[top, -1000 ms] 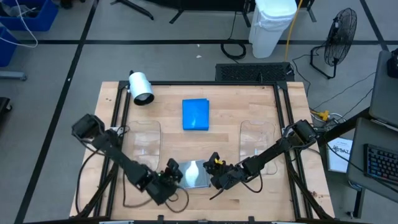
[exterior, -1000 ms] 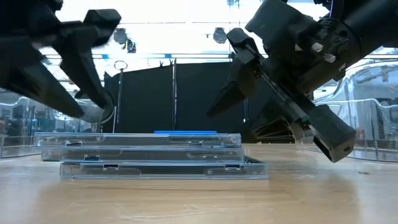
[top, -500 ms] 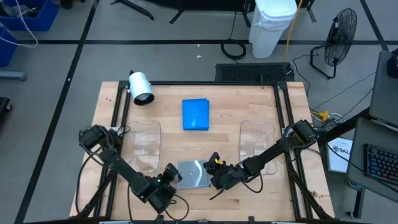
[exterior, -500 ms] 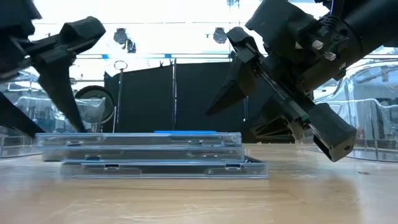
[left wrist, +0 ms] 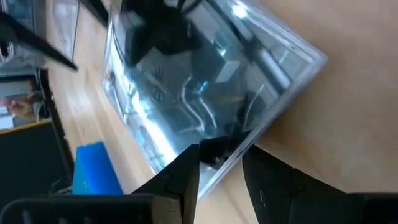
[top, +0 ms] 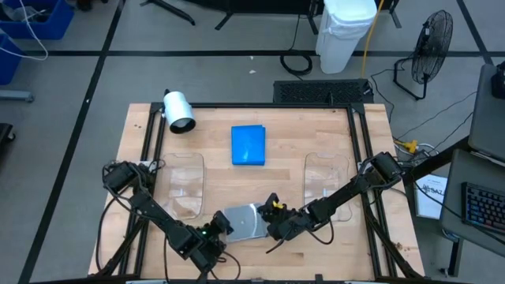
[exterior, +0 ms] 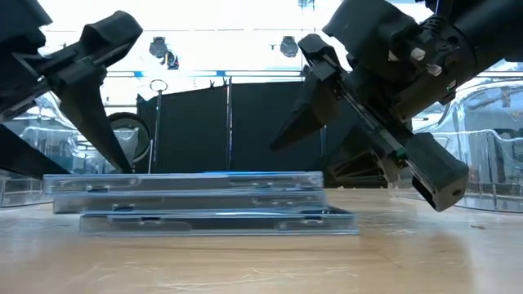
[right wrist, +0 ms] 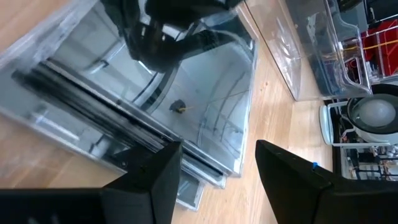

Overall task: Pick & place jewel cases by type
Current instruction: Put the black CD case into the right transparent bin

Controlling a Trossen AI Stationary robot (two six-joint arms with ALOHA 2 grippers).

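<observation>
The left gripper's fingers are around the top case's edge (left wrist: 239,148), so the left gripper needs to close on the top case, as closing now would hold it.
A stack of three grey translucent jewel cases (top: 243,222) lies flat on the wooden table near its front edge, skewed against the table's edges; the low view shows the stack (exterior: 196,200) from the side. A bright blue jewel case (top: 248,145) lies flat farther back. My left gripper (top: 218,229) is low at the stack's left far corner, open by a narrow gap, the corner between its fingers (left wrist: 186,177). My right gripper (top: 273,213) hangs half open above the stack's right side, clear of it (exterior: 282,139). My left gripper has a fingertip on either side of the stack's left far corner (left wrist: 219,149), not pinching it. The fingers come slanting down from the table's left near side. In the low view their tips (exterior: 118,159) meet the top case's left end. The stack lies flat on the table.
Two clear rounded trays stand on the table, one at the left (top: 180,185) and one at the right (top: 327,177). A white cylinder-shaped device (top: 178,112) sits at the far left corner. Bare wood lies between the blue case and the stack.
My left gripper has sunk, rolling as it went, onto the stack's left far corner. The stack has turned a little on the table, and its cases have slid slightly against each other.
</observation>
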